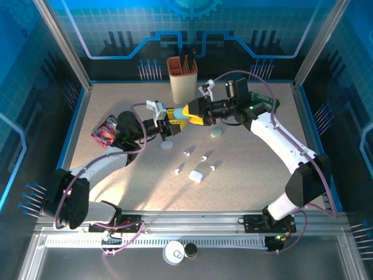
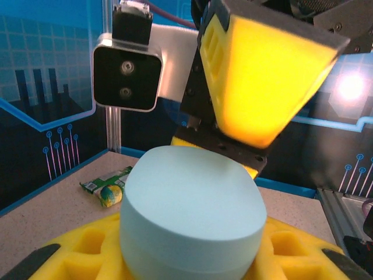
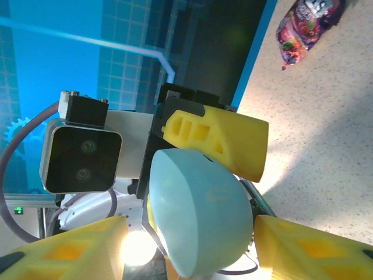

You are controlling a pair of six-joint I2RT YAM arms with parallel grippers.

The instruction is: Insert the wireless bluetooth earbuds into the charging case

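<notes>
My right gripper should close on the case now, because its fingers are level with the case's lower sides in the right wrist view.
The charging case (image 2: 192,210) is a pale blue rounded pebble, closed, held above the table between the yellow fingers of my left gripper (image 2: 189,256), which is shut on it. In the top view the case (image 1: 181,119) sits where both grippers meet. My right gripper (image 3: 189,256) faces it with its jaws open, one yellow finger on each side of the case (image 3: 198,216); the left finger stands well clear, the right one close. Several tiny white earbuds (image 1: 187,153) lie scattered on the table in front, near a small white case (image 1: 195,176).
Two pale rounded cases (image 1: 166,145) (image 1: 217,133) rest on the table below the grippers. A brown holder (image 1: 182,79) stands just behind them. A red snack packet (image 1: 105,131) lies at the left, a green packet (image 2: 108,185) at the right rear.
</notes>
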